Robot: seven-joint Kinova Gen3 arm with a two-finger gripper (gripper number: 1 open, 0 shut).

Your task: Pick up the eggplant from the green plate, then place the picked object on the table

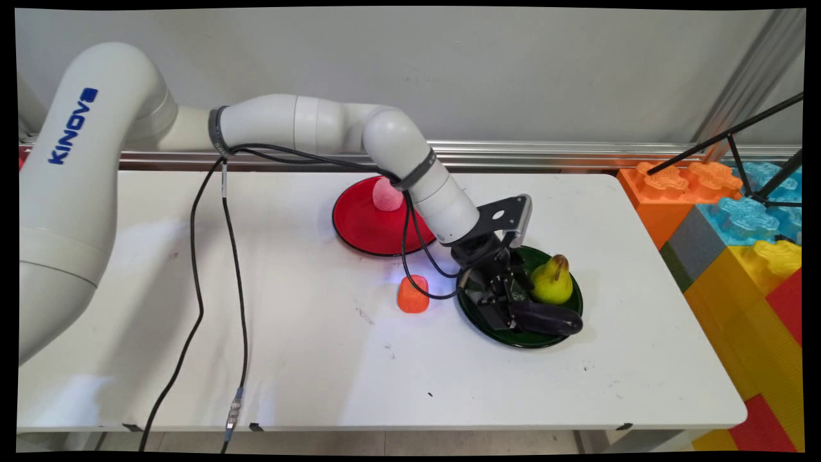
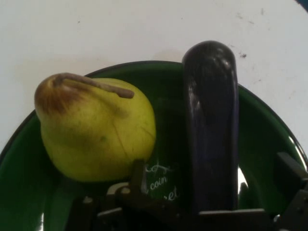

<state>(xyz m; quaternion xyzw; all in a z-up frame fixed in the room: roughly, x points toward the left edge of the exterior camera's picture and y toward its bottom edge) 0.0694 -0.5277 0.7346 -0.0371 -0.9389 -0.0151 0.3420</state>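
Observation:
I should next grab the eggplant with my gripper by its body behind its rounded tip (image 1: 528,314). Then I can lift the purple eggplant off the green plate (image 1: 487,328).
My gripper (image 1: 513,312) is low over the dark green plate (image 1: 487,328) at the table's right middle. It stands open, its jaws either side of a dark purple eggplant (image 1: 548,319) that lies in the plate. In the hand view the eggplant (image 2: 211,120) runs up between the fingers (image 2: 138,174) with a gap on each side of it. A yellow-green pear (image 1: 551,281) with a brown stem lies in the same plate, beside the eggplant. In the hand view the pear (image 2: 96,130) is just left of the gripper (image 2: 211,175).
An orange block-shaped piece (image 1: 413,294) lies on the table just left of the green plate. A red plate (image 1: 359,224) further back holds a pink fruit (image 1: 387,194). Large coloured building blocks (image 1: 737,244) stand off the table's right end. Black cables (image 1: 195,282) hang from the arm.

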